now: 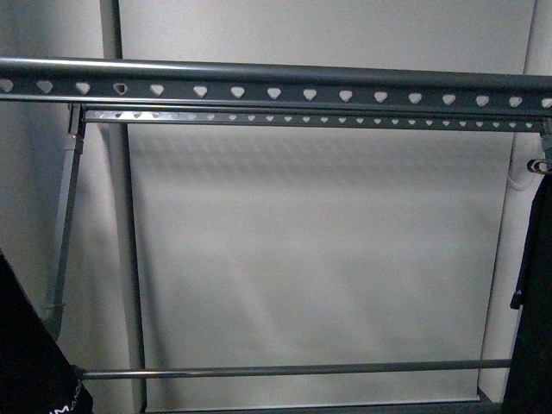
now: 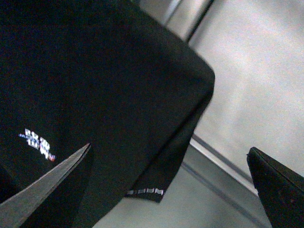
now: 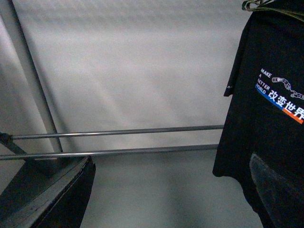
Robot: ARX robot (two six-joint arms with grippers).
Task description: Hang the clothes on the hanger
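Observation:
I will next grab the black shirt by its shoulder [image 2: 190, 73] with my left gripper, so that I can hang the shirt on the hanger.
In the right wrist view a black T-shirt [image 3: 266, 123] printed with "MAKE A BETTER WORLD", white Chinese characters and a blue-orange stripe hangs from a thin metal hanger [image 3: 256, 4] at the picture's edge. My right gripper [image 3: 171, 159] is open and empty, one finger [image 3: 278, 190] in front of the shirt's lower part. In the front view this black cloth [image 1: 535, 302] hangs at the far right. In the left wrist view a black shirt with a small logo [image 2: 95, 85] covers the left part of the picture. My left gripper [image 2: 169, 148] is open by its sleeve, holding nothing.
A grey rail pierced with heart-shaped holes [image 1: 276, 90] runs across the top, with a second rail [image 1: 328, 120] behind it. A thin lower bar [image 1: 293, 370] crosses near the bottom. More black cloth with a bit of white print [image 1: 30, 362] shows at the bottom left.

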